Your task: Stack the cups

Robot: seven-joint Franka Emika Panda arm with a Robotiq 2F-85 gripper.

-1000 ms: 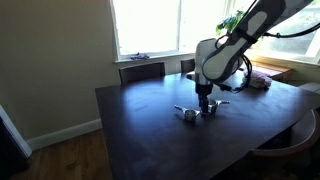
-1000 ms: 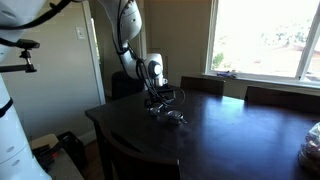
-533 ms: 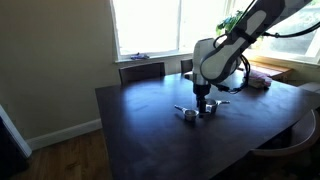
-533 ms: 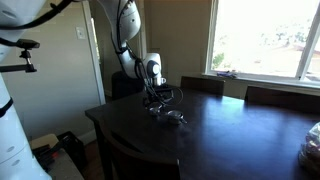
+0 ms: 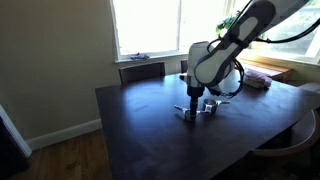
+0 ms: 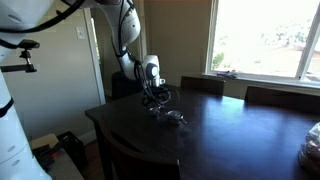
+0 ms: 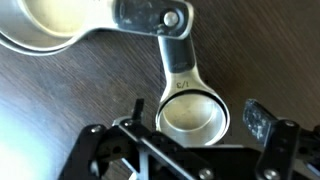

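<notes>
The small cup is between my gripper's fingers, but the fingers are above the cup's rim, so my gripper needs to go lower before it closes.
In the wrist view a small shiny silver measuring cup (image 7: 192, 115) sits upright on the dark table, its straight handle (image 7: 178, 60) running up to a joint with the handle of a larger cup (image 7: 48, 25) at the top left. My gripper (image 7: 196, 118) is open and straddles the small cup, one finger (image 7: 133, 110) on its left and one pad (image 7: 260, 122) apart from it on its right. In both exterior views the gripper (image 5: 194, 104) (image 6: 155, 99) hangs low over the cups (image 5: 190, 116) (image 6: 172, 117).
The dark wooden table (image 5: 150, 135) has chairs (image 5: 141, 71) along its far side under the window. A pinkish flat object (image 5: 258, 83) lies near the table's far right. Another chair back (image 6: 205, 85) stands behind the table.
The arm has shifted sideways and down, so the open gripper now sits around the small cup. The cups have not moved.
</notes>
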